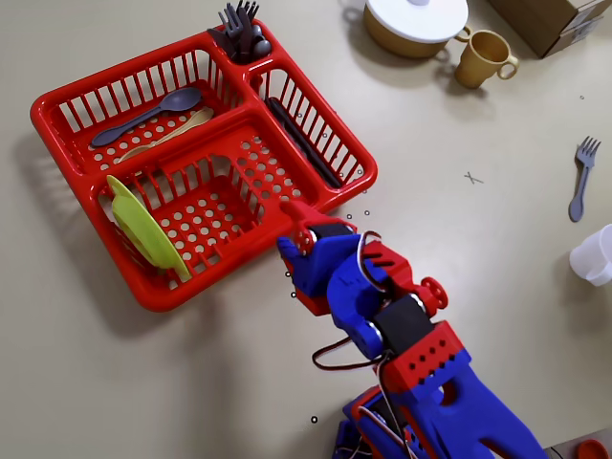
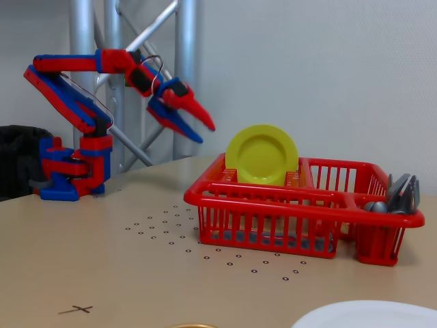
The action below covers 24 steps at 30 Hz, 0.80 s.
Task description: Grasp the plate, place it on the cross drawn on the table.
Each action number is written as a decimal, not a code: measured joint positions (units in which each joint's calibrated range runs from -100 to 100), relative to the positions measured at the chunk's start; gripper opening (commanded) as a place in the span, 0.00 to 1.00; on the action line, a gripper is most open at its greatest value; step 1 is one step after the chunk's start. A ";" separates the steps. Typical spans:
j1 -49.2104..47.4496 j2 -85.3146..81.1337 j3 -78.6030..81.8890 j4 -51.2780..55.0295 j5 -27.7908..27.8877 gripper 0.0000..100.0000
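Observation:
My gripper grabs the lime-green plate by its rim (image 1: pixel 119 191) next. Then it places the plate on the cross (image 1: pixel 472 178) drawn on the tabletop.
The lime-green plate (image 1: pixel 142 229) stands on edge in the left end of a red dish rack (image 1: pixel 366 173); the fixed view shows its round face (image 2: pixel 262 154) upright above the rack's rim. My gripper (image 1: pixel 286 229) hangs open and empty in the air over the rack's near edge, well to the right of the plate. In the fixed view the gripper (image 2: pixel 206 134) is raised, left of the plate and apart from it, its jaws a little apart. The cross (image 1: pixel 472 178) is a small pen mark on the beige table (image 1: pixel 191 382), far right of the rack, also seen near the front (image 2: pixel 80 309).
The rack (image 2: pixel 273 201) also holds spoons (image 1: pixel 148 115) and dark cutlery (image 1: pixel 241 29). A pot with a white lid (image 1: pixel 416 17), a yellow mug (image 1: pixel 483 57), a grey fork (image 1: pixel 579 178) and a white cup (image 1: pixel 595 256) lie at the right. Metal poles (image 2: pixel 183 68) stand behind the arm.

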 measured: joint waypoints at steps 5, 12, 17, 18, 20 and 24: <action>-4.37 0.82 -5.24 3.61 4.05 0.21; -7.56 4.58 -12.21 10.10 21.34 0.20; -7.83 9.40 -20.98 10.02 35.90 0.21; -7.37 10.29 -22.33 9.70 39.22 0.21; -7.01 12.99 -24.86 8.49 43.57 0.21; -7.74 16.99 -26.85 6.33 49.28 0.22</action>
